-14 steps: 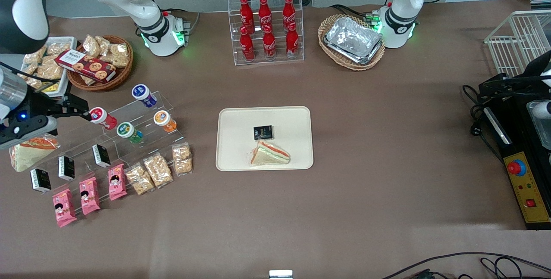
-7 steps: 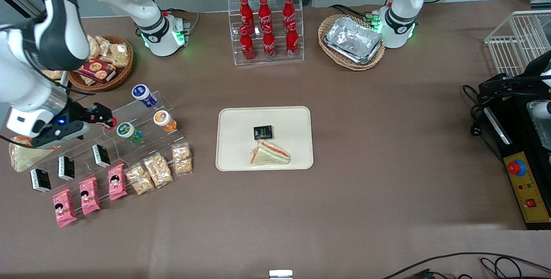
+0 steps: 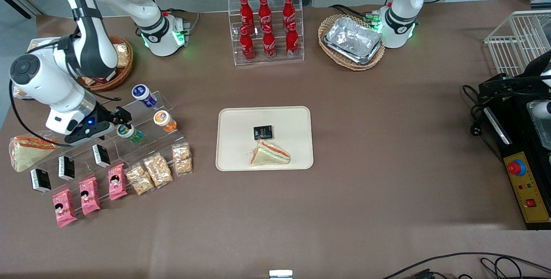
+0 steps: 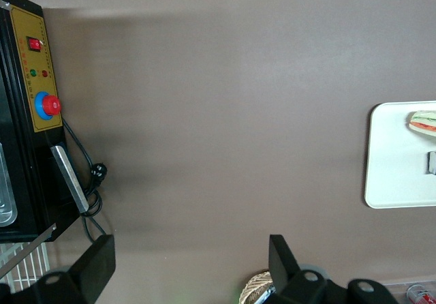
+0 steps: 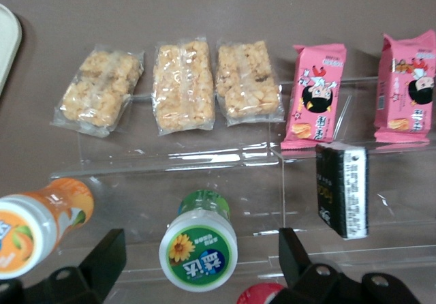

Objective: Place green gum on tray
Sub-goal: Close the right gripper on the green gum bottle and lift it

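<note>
My right gripper is going to set the gum onto the tray, so next it needs to grab the green gum by its white lid with the flower label.
The green gum lies on the clear acrylic stepped rack, lid toward my gripper. In the right wrist view its white lid with green flower label sits between my two open fingers, with a gap on each side. My right gripper hovers just above the gum's lid end, open and empty. The cream-beige tray lies mid-table, toward the parked arm from the rack, holding a sandwich and a black packet. The tray's corner shows in the wrist view.
On the rack lie an orange bottle, a blue bottle, a red lid, black packets, pink packets and puffed-snack bags. A wrapped sandwich and snack basket are near the working arm. Cola bottles stand farther back.
My gripper has moved along the rack from the red bottle's lid to the green gum's lid, and the arm has swung in over the rack. The gum has not moved.
</note>
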